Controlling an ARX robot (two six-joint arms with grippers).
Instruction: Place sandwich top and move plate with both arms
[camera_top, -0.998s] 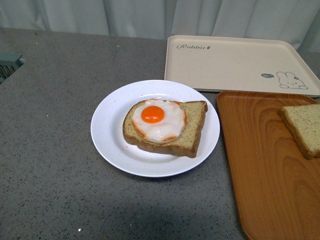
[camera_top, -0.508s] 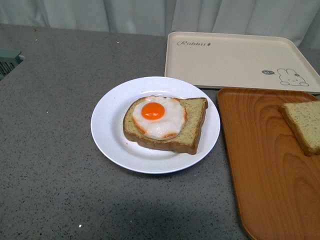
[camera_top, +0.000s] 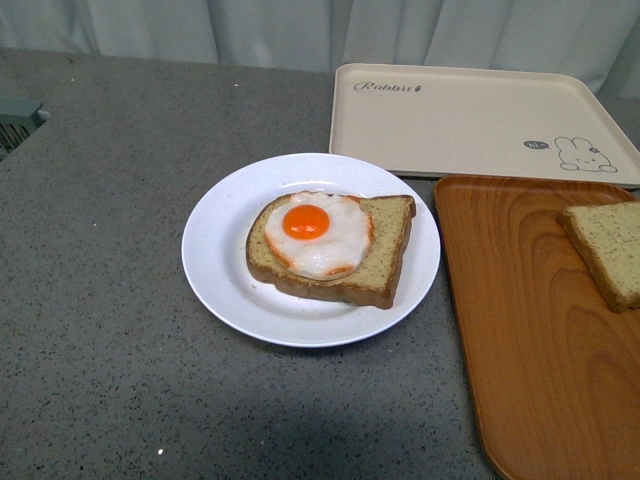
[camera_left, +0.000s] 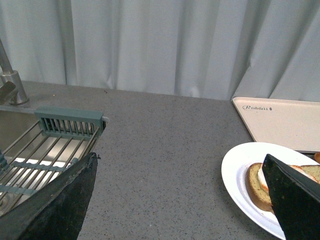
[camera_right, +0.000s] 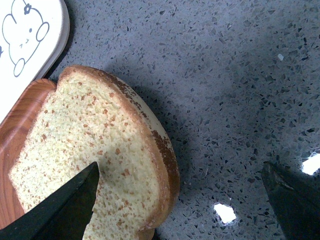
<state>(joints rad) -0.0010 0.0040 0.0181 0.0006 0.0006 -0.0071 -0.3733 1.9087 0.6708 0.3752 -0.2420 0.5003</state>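
Observation:
My right gripper grabs the sandwich top by its overhanging crust edge (camera_right: 159, 145) next, to top the fried egg on the plate.
The white plate (camera_top: 215, 260) sits mid-counter and bears a bread slice with a fried egg (camera_top: 330, 245). The sandwich top (camera_top: 608, 250), a plain speckled slice, lies on the orange tray at the right edge of the front view. No arm shows in the front view. My left gripper (camera_left: 180, 200) is open and empty above the counter, with the plate (camera_left: 235, 175) by one finger. My right gripper (camera_right: 180, 200) is open above the sandwich top (camera_right: 95, 150). One of its fingers (camera_right: 65, 210) is over the slice and the other is over bare counter. The slice overhangs the tray's edge.
The orange wood-grain tray (camera_top: 530, 350) lies right of the plate. The cream rabbit-print tray (camera_top: 470, 120) lies behind it, near the curtain. A steel sink with a green rack (camera_left: 45, 150) is off to the left in the left wrist view.
The front picture shifted a little a second ago, so everything sits slightly higher. The plate, bread and trays have not moved on the counter.

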